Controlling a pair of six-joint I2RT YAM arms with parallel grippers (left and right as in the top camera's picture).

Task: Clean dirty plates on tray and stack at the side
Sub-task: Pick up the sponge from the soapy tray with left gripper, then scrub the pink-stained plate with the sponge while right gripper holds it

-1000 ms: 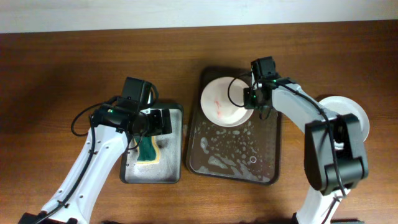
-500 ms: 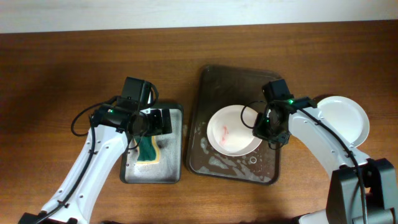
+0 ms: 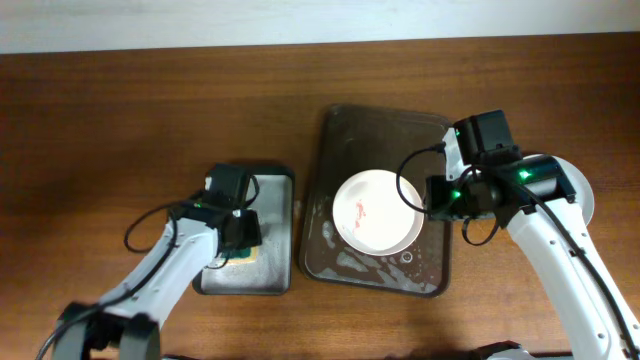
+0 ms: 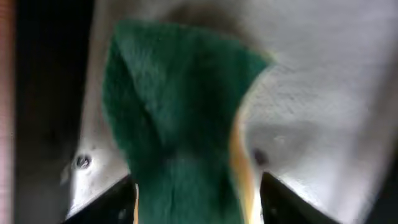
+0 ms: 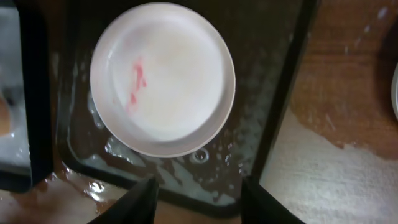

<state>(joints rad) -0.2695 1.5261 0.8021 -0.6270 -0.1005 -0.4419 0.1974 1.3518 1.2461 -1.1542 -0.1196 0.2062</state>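
Observation:
My right gripper grabs the plate's rim away from the sponge next, which leaves the plate's smeared side free to clean.
One white plate with a red smear lies upright on the wet dark brown tray, towards its near half. In the right wrist view the plate lies whole on the tray, ahead of my right gripper, which is open and empty. In the overhead view my right gripper is at the plate's right rim. My left gripper is open, low over the grey metal tray, with a green and yellow sponge between its fingers. Another white plate at the right is mostly hidden by the right arm.
The grey metal tray stands left of the brown tray, with my left gripper over the sponge in it. Soapy water lies on the brown tray's near half. A wet patch is on the wooden table right of the tray.
The plate moved from the tray's far end to its near half. My right gripper let go of it and drew back right. My left gripper came down around the sponge.

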